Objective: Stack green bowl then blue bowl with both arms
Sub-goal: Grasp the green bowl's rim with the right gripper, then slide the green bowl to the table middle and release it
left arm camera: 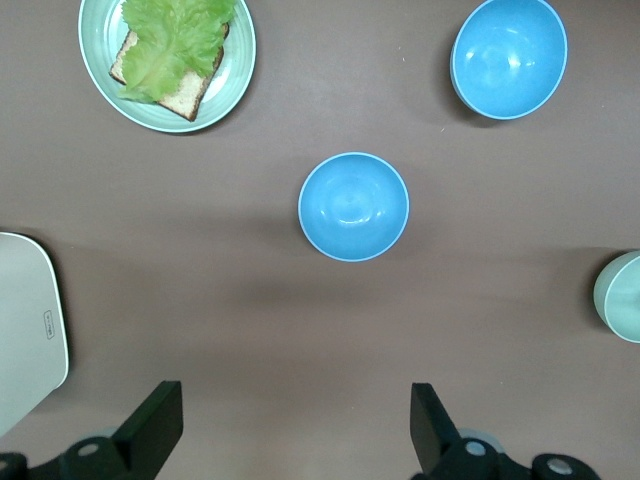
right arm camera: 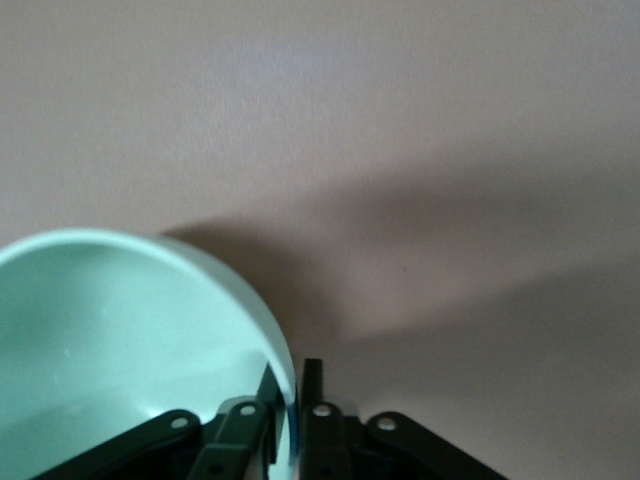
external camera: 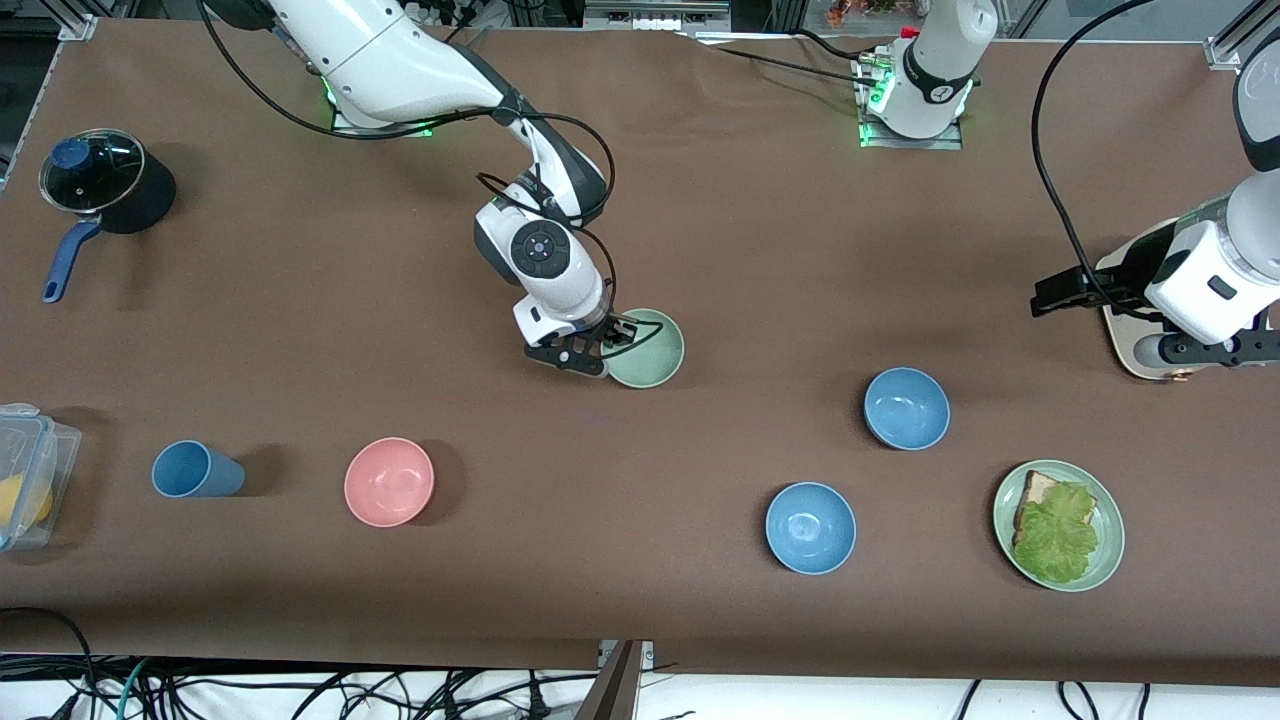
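Note:
I should next use my left gripper to grab the muted blue bowl by its rim (external camera: 948, 415), so that I can stack it in the pale green bowl (external camera: 648, 350).
The pale green bowl (external camera: 648, 350) (right arm camera: 110, 330) sits upright on the brown table near its middle. My right gripper (external camera: 612, 338) (right arm camera: 297, 375) is at the bowl's rim on the side toward the right arm's end, one finger inside and one outside, closed tight on the rim. The muted blue bowl (external camera: 907, 408) (left arm camera: 353, 206) rests on the table toward the left arm's end, nearer the front camera than the green bowl. My left gripper (external camera: 1047, 297) (left arm camera: 297, 405) hangs open and empty above the table beside a white toaster, apart from the blue bowl.
A brighter blue bowl (external camera: 810, 527) (left arm camera: 508, 57) and a green plate with bread and lettuce (external camera: 1105, 560) (left arm camera: 235, 75) lie near the front edge. A pink bowl (external camera: 389, 481), blue cup (external camera: 195, 469), plastic box (external camera: 30, 470) and lidded pot (external camera: 105, 180) stand toward the right arm's end. The white toaster (external camera: 1135, 350) (left arm camera: 25, 330) stands by the left gripper.

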Controlling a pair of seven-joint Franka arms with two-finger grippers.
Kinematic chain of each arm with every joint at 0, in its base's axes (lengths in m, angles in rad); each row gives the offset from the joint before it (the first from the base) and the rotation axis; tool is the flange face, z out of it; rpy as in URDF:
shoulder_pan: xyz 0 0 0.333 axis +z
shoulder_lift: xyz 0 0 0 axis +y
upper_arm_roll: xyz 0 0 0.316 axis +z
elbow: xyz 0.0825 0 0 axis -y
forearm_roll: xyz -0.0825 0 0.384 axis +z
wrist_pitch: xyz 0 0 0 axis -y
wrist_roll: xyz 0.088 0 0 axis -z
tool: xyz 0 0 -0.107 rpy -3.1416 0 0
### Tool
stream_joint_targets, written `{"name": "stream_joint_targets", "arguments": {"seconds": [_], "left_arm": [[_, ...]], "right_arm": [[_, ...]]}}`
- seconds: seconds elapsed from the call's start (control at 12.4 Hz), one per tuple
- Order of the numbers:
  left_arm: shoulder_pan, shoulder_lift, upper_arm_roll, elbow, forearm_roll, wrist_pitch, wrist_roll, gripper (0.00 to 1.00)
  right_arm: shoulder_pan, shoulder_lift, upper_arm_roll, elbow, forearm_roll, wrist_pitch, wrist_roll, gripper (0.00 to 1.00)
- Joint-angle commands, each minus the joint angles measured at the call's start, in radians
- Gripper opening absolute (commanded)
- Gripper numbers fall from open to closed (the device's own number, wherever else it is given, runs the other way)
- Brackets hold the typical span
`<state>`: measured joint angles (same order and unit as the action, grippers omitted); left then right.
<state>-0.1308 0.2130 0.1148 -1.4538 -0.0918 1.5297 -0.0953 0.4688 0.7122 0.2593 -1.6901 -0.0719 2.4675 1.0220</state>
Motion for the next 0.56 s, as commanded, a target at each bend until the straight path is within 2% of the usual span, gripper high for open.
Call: {"name": "stream_joint_targets", "arguments": {"seconds": [0.0,0.16,0.32,0.48], "left_arm": [[0.004,0.011,-0.007,0.007,0.01,-0.005,0.0,1.0],[-0.007,0.019,-0.007,-0.044,0.014,0.056,0.009,1.0],[0.0,0.028,-0.007,-0.13,0.012,0.174,0.104,1.0],[0.002,0.048,-0.007,-0.212,0.01,0.327,0.115,1.0]], "right_arm": [[-0.053,-0.087,-0.014,0.068,-0.022,-0.156,-0.018,1.0],[-0.145,-0.17,-0.014,0.182,-0.008,-0.428,-0.182,1.0],[-0.253,-0.267,-0.015,0.178,0.023,-0.498,-0.306,1.0],[-0.317,-0.359,-0.041,0.164,0.072,-0.551,-0.457,1.0]]}}
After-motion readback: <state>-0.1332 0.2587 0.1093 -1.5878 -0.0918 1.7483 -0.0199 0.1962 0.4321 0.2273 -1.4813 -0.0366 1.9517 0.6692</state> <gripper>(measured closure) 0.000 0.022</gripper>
